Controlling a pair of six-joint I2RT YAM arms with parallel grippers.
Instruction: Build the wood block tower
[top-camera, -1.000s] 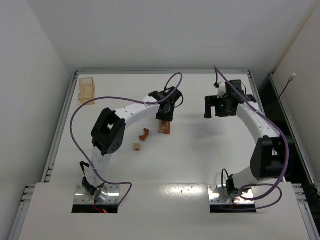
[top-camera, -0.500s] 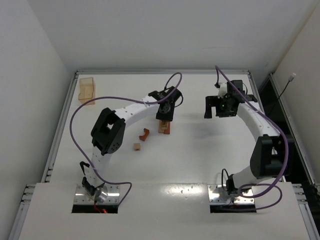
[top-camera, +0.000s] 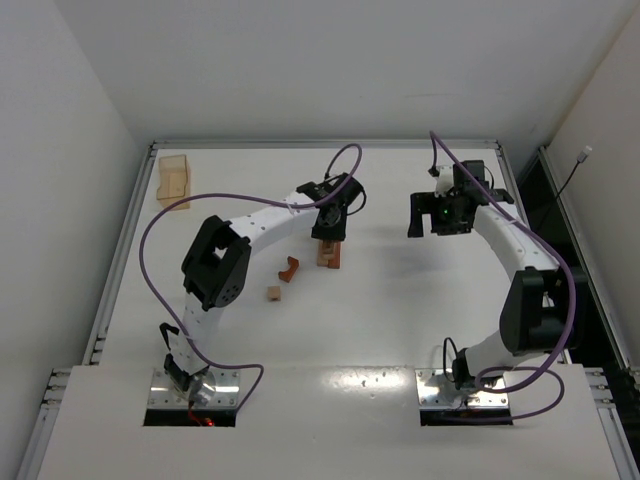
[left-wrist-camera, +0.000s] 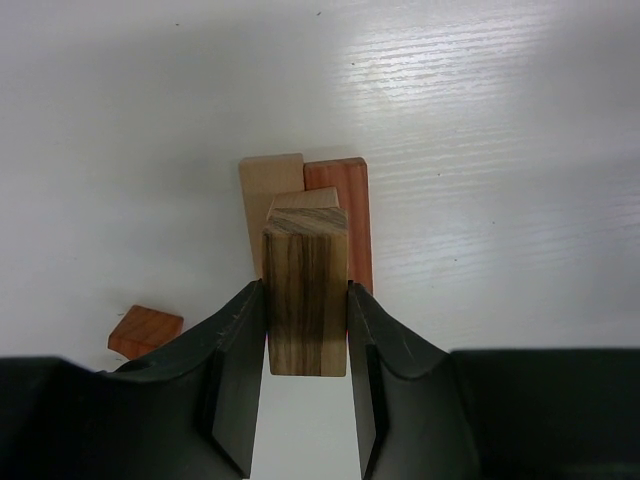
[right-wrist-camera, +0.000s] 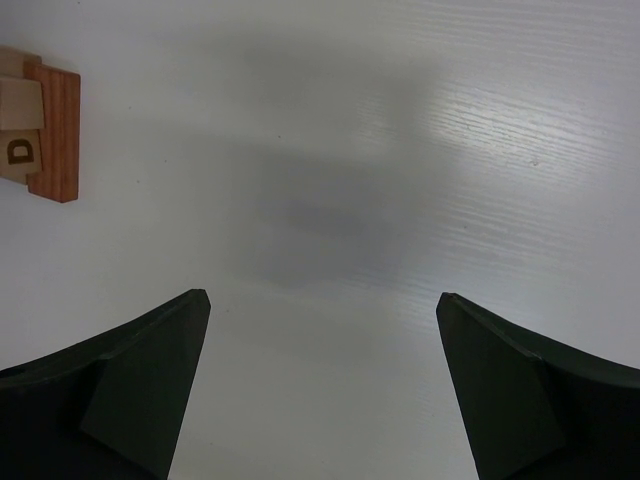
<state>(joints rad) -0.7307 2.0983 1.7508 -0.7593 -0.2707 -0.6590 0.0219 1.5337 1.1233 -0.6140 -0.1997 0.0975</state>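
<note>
My left gripper should release the dark streaked block: the small tan block is close beneath its end, so it would end on the tower (top-camera: 328, 255).
The wood block tower (top-camera: 328, 255) stands mid-table: a light tan bar (left-wrist-camera: 268, 185) and a reddish-brown bar (left-wrist-camera: 340, 190) lie side by side with a small tan block on them. My left gripper (left-wrist-camera: 305, 330) is shut on a dark streaked wooden block (left-wrist-camera: 305, 300), held over the tower. The tower also shows in the right wrist view (right-wrist-camera: 40, 120), far left, with a lettered cube on it. My right gripper (top-camera: 430, 215) is open and empty over bare table, right of the tower.
A reddish-brown notched block (top-camera: 288, 268) and a small tan cube (top-camera: 273, 293) lie loose left of the tower. A translucent tan plastic box (top-camera: 174, 178) stands at the back left corner. A reddish block (left-wrist-camera: 145, 332) shows by my left finger.
</note>
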